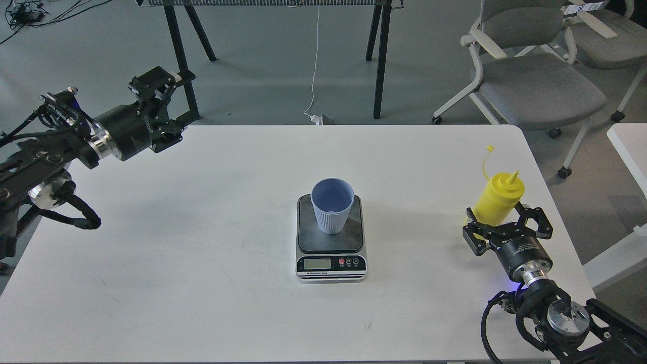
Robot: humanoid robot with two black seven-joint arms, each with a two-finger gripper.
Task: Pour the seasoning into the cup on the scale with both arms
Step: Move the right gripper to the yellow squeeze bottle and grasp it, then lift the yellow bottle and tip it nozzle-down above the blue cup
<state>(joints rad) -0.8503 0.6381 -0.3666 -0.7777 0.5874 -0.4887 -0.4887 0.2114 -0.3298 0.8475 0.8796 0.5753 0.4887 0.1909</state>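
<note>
I should grip the yellow seasoning bottle by its lower body [488, 211] with my right gripper next, so that it can pour seasoning into the cup [332, 206].
The light blue-grey ribbed cup [332, 206] stands upright on the dark platform of the scale [330, 263] at the table's middle. The yellow squeeze bottle [498, 199] stands near the right edge, nozzle up, its tethered cap hanging off to the upper left. My right gripper [503, 215] is open, with one finger on each side of the bottle's lower body; I cannot tell if the fingers touch it. My left gripper [172, 106] is open and empty above the table's far left corner, far from the cup.
The white table [202, 253] ends just right of the bottle. Grey chairs [536, 81] stand beyond the far right corner. Black table legs [381, 60] and a white cable [314, 76] are on the floor behind.
</note>
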